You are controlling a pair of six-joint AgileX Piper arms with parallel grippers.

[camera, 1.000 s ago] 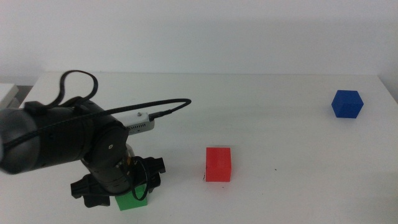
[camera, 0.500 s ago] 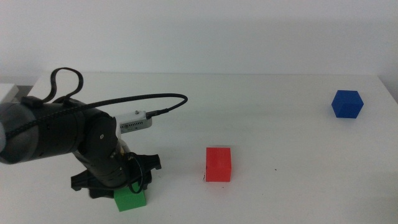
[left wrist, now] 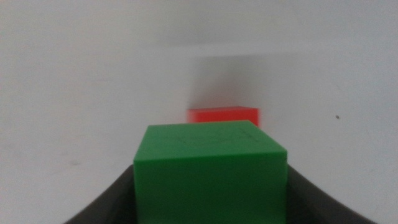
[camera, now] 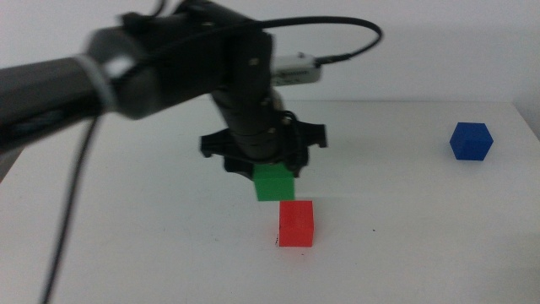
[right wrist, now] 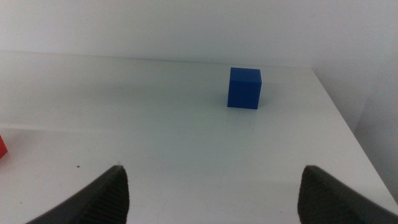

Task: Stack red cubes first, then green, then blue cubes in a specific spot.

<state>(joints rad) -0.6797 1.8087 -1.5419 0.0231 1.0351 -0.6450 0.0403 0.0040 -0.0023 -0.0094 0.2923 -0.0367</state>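
I should lower my left gripper about 6 cm and move it about 4 cm across, over the red cube, before I open it, because the green cube is still well above the red cube's top and off to one side.
My left gripper (camera: 272, 176) is shut on the green cube (camera: 273, 183), holding it in the air well above and slightly left of the red cube (camera: 296, 223). The red cube rests on the white table near the middle front. In the left wrist view the green cube (left wrist: 210, 170) fills the space between the jaws, with the red cube (left wrist: 223, 116) beyond it. The blue cube (camera: 470, 141) sits at the far right of the table, also seen as the blue cube (right wrist: 244, 88) in the right wrist view. My right gripper (right wrist: 211, 190) is open, well short of the blue cube, and out of the middle view.
The left arm's dark body and its cable (camera: 337, 38) reach in from the left over the table's middle. The table's back edge runs close behind the blue cube.
The left gripper has lifted the green cube off the table at the front left and carried it right and up, to well above the red cube. The right arm and blue cube stayed still.
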